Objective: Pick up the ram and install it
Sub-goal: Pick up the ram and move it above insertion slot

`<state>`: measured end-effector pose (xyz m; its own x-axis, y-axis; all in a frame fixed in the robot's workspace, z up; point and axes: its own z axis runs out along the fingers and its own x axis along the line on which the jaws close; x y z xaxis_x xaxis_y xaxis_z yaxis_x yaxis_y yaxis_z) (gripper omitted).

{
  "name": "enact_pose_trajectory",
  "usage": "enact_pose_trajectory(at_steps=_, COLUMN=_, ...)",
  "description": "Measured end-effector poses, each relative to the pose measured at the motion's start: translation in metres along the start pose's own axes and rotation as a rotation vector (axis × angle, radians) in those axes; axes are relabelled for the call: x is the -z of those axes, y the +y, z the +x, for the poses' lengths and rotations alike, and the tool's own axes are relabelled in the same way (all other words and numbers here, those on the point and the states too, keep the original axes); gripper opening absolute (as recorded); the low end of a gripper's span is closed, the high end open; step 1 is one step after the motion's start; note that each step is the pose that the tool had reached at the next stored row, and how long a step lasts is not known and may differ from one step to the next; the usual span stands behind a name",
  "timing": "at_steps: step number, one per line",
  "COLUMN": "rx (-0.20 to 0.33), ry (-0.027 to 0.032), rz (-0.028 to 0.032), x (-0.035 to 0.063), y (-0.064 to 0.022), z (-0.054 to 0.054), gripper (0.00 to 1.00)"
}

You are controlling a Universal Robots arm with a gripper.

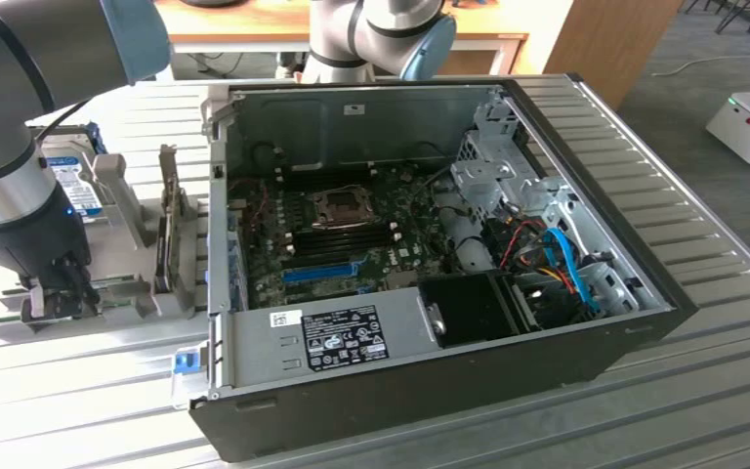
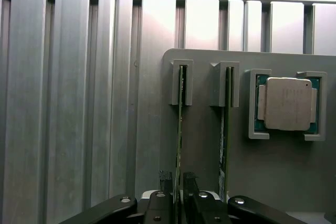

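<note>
The holder's grey slots wrap the ram's ends, so my gripper will next pinch its bare upper edge [image 2: 178, 174] between those slots to install the ram.
In the wrist view the ram [image 2: 180, 124], a thin green stick seen edge-on, stands upright in a slotted grey holder [image 2: 273, 171]. My gripper [image 2: 178, 182] straddles its near end, open, with one dark fingertip [image 2: 166, 179] on each side and a narrow gap to the board. A second green stick [image 2: 223, 135] stands parallel in the neighbouring slot. In the exterior view my gripper [image 1: 60, 298] hangs low over the grey holder [image 1: 128, 283] at the exterior view's left, outside the computer case.
An open computer case [image 1: 479, 342] lies on the ribbed metal table [image 1: 727, 322], with the motherboard's dark memory slots [image 1: 349, 239] and a blue slot [image 1: 316, 272] exposed. A processor chip [image 2: 287, 103] sits in the holder. A blue-labelled hard drive [image 1: 78, 191] stands behind the arm.
</note>
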<state>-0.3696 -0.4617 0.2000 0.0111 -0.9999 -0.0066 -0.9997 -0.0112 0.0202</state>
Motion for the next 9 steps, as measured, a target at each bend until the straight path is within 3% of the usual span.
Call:
enact_pose_trajectory(at_steps=5, rx=0.000, ry=-0.0053, rz=0.0001, x=0.0000, y=0.0000, z=0.0001, gripper=0.23)
enact_pose_trajectory(at_steps=9, rx=0.000, ry=-0.0055, rz=0.0000, x=0.0000, y=0.0000, z=0.0001, gripper=0.23)
